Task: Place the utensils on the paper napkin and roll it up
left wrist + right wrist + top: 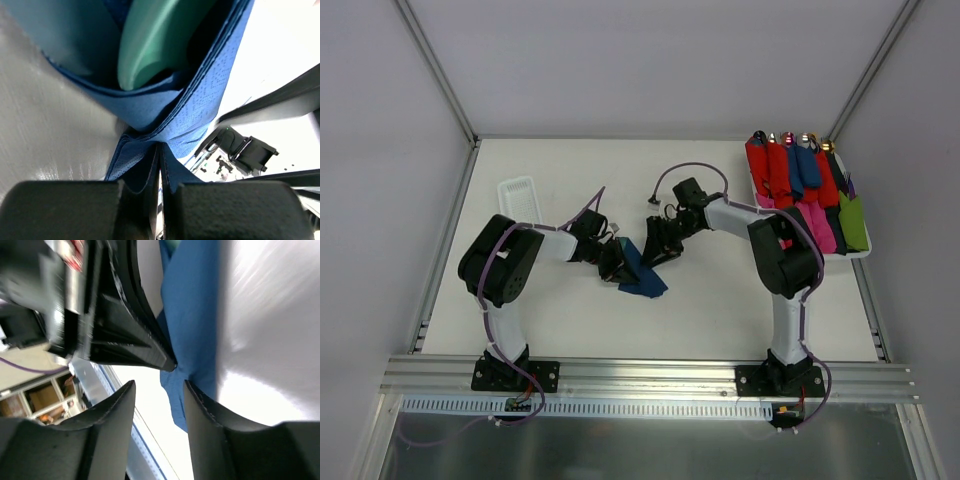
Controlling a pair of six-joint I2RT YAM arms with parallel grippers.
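Note:
The robot's right gripper should next pinch the napkin across its folded layers near the utensil's rounded end (640, 269) (176, 378), so that the roll stays closed and the left gripper is freed.
The navy paper napkin (642, 274) lies partly folded mid-table. My left gripper (617, 262) is shut on a fold of the napkin (165, 125) and pinches its edge between the pads. A teal utensil (155, 40) lies inside the fold, only its rounded end showing. My right gripper (655, 252) is open just right of the napkin; in the right wrist view its fingers (207, 415) straddle empty air beside the napkin's edge (192, 320), one finger touching or almost touching the paper. The left gripper's tip shows there against the napkin.
A white tray (860, 252) at the back right holds several red, pink, blue and green rolled bundles (800, 190). A small white ribbed tray (520, 197) lies at the back left. Purple cables loop over both arms.

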